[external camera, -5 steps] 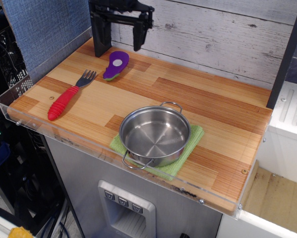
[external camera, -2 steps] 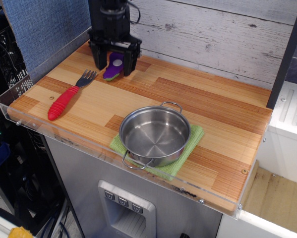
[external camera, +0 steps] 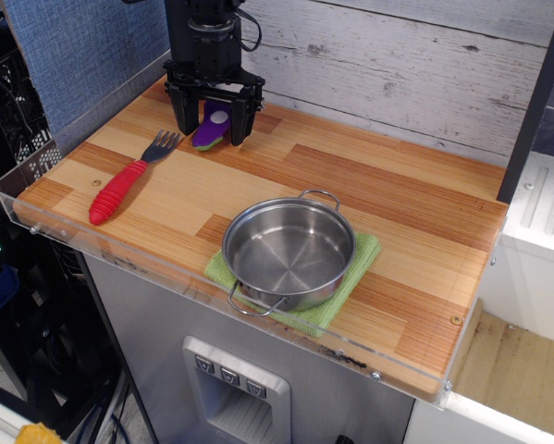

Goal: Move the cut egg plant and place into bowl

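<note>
Next, my gripper grabs the cut egg plant by its purple body around the pale dot point(external camera: 217, 119), to place it into the bowl point(external camera: 289, 252).
The cut egg plant point(external camera: 213, 129) lies flat at the back left of the wooden table, purple with a grey-white dot and its green stem end pointing front-left. My black gripper point(external camera: 213, 127) has come down over it, open, with one finger on each side of the piece; the upper part of the egg plant is hidden behind the gripper body. The bowl point(external camera: 289, 252), a shiny steel pan with two wire loop handles, stands empty near the front edge on a green cloth point(external camera: 360, 264), well to the right and in front of the gripper.
A fork with a red handle point(external camera: 121, 185) lies left of the egg plant, tines toward the back. A clear acrylic rim point(external camera: 36, 222) runs along the table's left and front edges. A grey plank wall point(external camera: 397, 65) stands behind.
The gripper has dropped from high at the back down around the egg plant and turned so its fingers straddle it. In the last half second it sank slightly lower. The egg plant has not moved.
</note>
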`<state>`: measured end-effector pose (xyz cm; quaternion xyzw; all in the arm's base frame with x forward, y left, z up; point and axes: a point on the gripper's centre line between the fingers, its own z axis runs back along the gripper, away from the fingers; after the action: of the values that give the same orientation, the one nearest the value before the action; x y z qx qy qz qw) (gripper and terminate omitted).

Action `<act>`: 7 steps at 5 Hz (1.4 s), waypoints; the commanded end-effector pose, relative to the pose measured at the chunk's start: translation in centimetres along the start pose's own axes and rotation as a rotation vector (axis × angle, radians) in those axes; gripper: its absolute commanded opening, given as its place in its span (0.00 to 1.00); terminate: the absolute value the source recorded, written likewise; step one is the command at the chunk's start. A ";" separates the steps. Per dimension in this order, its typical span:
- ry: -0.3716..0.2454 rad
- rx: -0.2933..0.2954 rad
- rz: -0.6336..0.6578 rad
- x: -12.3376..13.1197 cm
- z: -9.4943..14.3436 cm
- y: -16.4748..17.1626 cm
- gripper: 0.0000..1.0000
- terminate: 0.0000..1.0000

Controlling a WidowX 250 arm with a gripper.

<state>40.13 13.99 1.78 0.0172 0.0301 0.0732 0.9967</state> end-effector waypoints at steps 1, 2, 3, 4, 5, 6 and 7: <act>-0.047 0.028 -0.006 0.3 1.6 0.2 0.00 0.00; -0.055 0.028 -0.015 0.1 2.0 -0.1 0.00 0.00; -0.126 -0.001 -0.018 -0.6 5.5 -0.4 0.00 0.00; -0.208 -0.053 -0.063 -2.3 10.0 -1.7 0.00 0.00; -0.213 -0.114 -0.180 -4.7 11.2 -4.1 0.00 0.00; -0.138 -0.127 -0.279 -7.9 9.4 -6.7 0.00 0.00; -0.051 -0.090 -0.329 -10.8 6.8 -8.1 0.00 0.00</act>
<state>30.65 3.55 6.23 -0.0398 0.0453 -0.0889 0.9942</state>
